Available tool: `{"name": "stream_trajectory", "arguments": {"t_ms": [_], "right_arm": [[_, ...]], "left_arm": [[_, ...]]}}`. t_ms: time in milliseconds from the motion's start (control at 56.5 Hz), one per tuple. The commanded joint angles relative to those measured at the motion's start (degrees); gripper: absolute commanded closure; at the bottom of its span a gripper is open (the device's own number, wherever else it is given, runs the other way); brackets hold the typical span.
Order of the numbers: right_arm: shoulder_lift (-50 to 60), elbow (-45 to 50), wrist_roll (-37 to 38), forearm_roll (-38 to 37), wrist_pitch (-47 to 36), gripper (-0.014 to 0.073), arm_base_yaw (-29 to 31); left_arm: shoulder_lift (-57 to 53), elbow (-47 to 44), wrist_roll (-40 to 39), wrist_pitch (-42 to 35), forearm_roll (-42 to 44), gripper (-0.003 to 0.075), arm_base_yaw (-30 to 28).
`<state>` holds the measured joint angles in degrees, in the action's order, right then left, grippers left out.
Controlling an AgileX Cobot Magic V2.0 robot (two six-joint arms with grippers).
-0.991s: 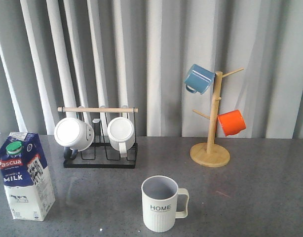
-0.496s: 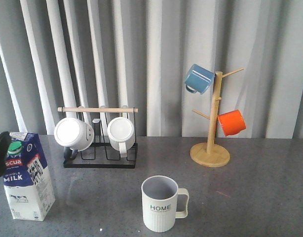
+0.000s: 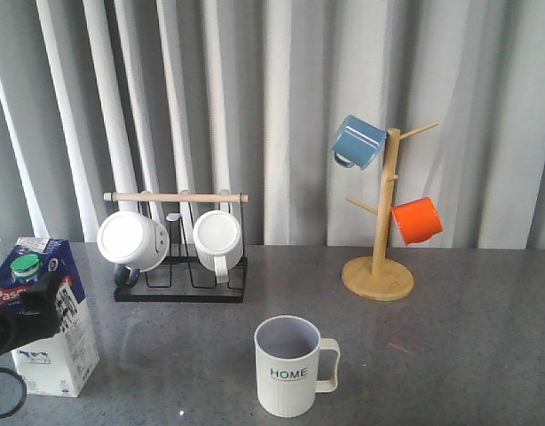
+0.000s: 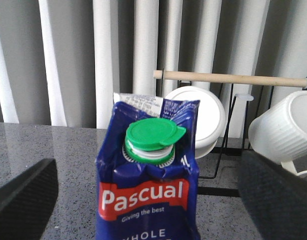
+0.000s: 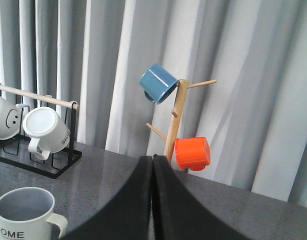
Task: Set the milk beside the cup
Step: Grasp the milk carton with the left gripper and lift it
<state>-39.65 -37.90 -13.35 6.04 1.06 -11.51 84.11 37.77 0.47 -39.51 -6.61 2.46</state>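
Observation:
My left gripper's fingertips stop short of the carton's blue sides, so it is too early to close, and the gripper should move about 4 cm down and about 4 cm forward toward the carton next.
The milk (image 3: 70,355), a white-and-dark-blue carton with a green cap, stands upright at the table's front left. My left gripper (image 3: 33,315) is open at the carton's near side and hides part of its label. In the left wrist view the carton (image 4: 146,165) stands between the wide-apart fingers (image 4: 23,197), which do not touch it. The cup (image 3: 286,368), a cream ribbed mug lettered "HOME", stands at the front middle, well to the right of the milk. It also shows in the right wrist view (image 5: 21,217). My right gripper (image 5: 152,162) is shut and empty.
A black wire rack (image 3: 179,288) with a wooden bar holds two white mugs (image 3: 132,240) behind the milk. A wooden mug tree (image 3: 379,266) at the back right carries a blue mug (image 3: 357,142) and an orange mug (image 3: 416,220). A grey curtain hangs behind.
My left gripper has come into the front view from the left edge and moved lower and rightward, in front of the carton. The milk and cup have not moved.

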Motion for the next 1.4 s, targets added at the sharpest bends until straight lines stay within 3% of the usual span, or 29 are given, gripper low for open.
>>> {"name": "stream_trajectory", "arguments": {"t_ms": [0, 265, 442, 549, 708, 761, 1133, 1257, 1381], "right_arm": [[0.1, -1.5, 0.0, -0.2, -3.9, 0.0602, 0.5], [0.1, -1.5, 0.0, -0.2, -3.9, 0.0602, 0.5], [0.1, -1.5, 0.0, -0.2, -3.9, 0.0602, 0.5], [0.1, -1.5, 0.0, -0.2, -3.9, 0.0602, 0.5], [0.1, -1.5, 0.0, -0.2, -3.9, 0.0602, 0.5], [0.1, -1.5, 0.0, -0.2, -3.9, 0.0602, 0.5], [0.1, -1.5, 0.0, -0.2, -3.9, 0.0602, 0.5], [0.1, -1.5, 0.0, -0.2, -3.9, 0.0602, 0.5], [0.1, -1.5, 0.0, -0.2, -3.9, 0.0602, 0.5]], "left_arm": [[0.7, 2.0, -0.9, -7.1, -0.3, 0.0014, 0.5], [5.2, 3.6, -2.0, -7.1, -0.4, 0.004, 0.3], [7.0, 8.1, -1.1, -0.5, -0.4, 0.0136, 0.3], [7.2, 8.7, -1.1, 0.2, -0.4, 0.0288, 0.3], [7.0, 8.6, -1.8, 0.2, -0.4, 0.066, 0.3], [7.0, 8.6, -1.6, -0.2, -0.4, 0.0729, 0.3], [6.0, 8.6, -0.5, 2.4, 0.5, 0.0727, 0.6], [0.4, 8.6, 1.8, 4.9, 4.9, 0.0726, 1.2], [-7.4, 8.6, -0.5, 5.5, 3.9, 0.0726, 2.3]]}}
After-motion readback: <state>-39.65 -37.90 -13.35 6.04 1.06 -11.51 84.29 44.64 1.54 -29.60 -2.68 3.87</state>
